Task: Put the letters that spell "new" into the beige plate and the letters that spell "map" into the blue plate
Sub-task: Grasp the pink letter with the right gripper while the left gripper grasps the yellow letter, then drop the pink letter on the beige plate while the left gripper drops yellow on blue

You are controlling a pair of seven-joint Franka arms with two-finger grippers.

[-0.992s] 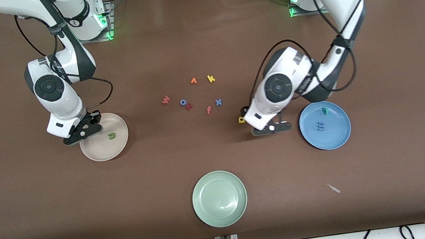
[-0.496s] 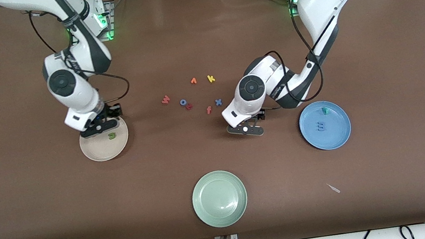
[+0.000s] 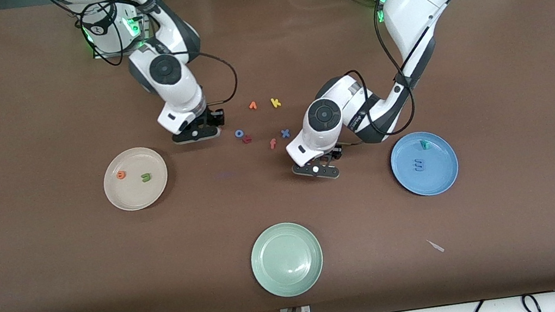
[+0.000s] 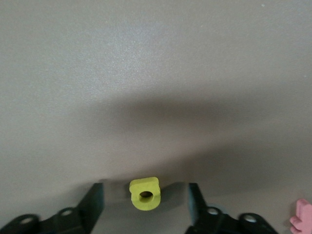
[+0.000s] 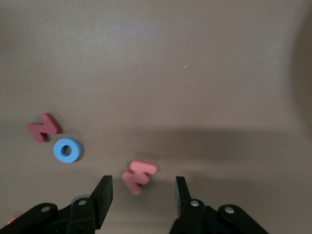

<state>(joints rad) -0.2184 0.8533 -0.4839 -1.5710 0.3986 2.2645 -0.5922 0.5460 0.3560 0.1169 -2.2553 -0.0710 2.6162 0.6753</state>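
I need to add the pinkish-red w to the beige plate for "new", so my right gripper should next grab it by its bottom bend [image 5: 127,177] and stroke tip.
The beige plate [image 3: 138,196] holds the orange e [image 3: 121,175] and the green n [image 3: 147,177]. The blue plate [image 3: 435,179] holds the blue m [image 3: 419,164] and the teal p [image 3: 424,144]. My right gripper [image 3: 195,134] is down at the table by the loose letters. In the right wrist view it [image 5: 143,183] is open, with the pinkish-red w [image 5: 139,176] lying between its fingers, untouched. My left gripper [image 3: 315,169] is low between the letters and the blue plate. In the left wrist view it [image 4: 145,190] is open around the yellow a [image 4: 145,193], with a gap on each side.
Loose on the table lie an orange v [image 3: 252,106], a yellow k [image 3: 275,103], a blue o [image 3: 239,133], a red letter [image 3: 247,139], a pink f [image 3: 273,143] and a blue x [image 3: 285,133]. A pale green plate [image 3: 289,275] sits near the front edge.
The right arm left the beige plate, where the orange e now lies, and came down over the w. The left gripper shifted over the yellow a and its fingers narrowed.
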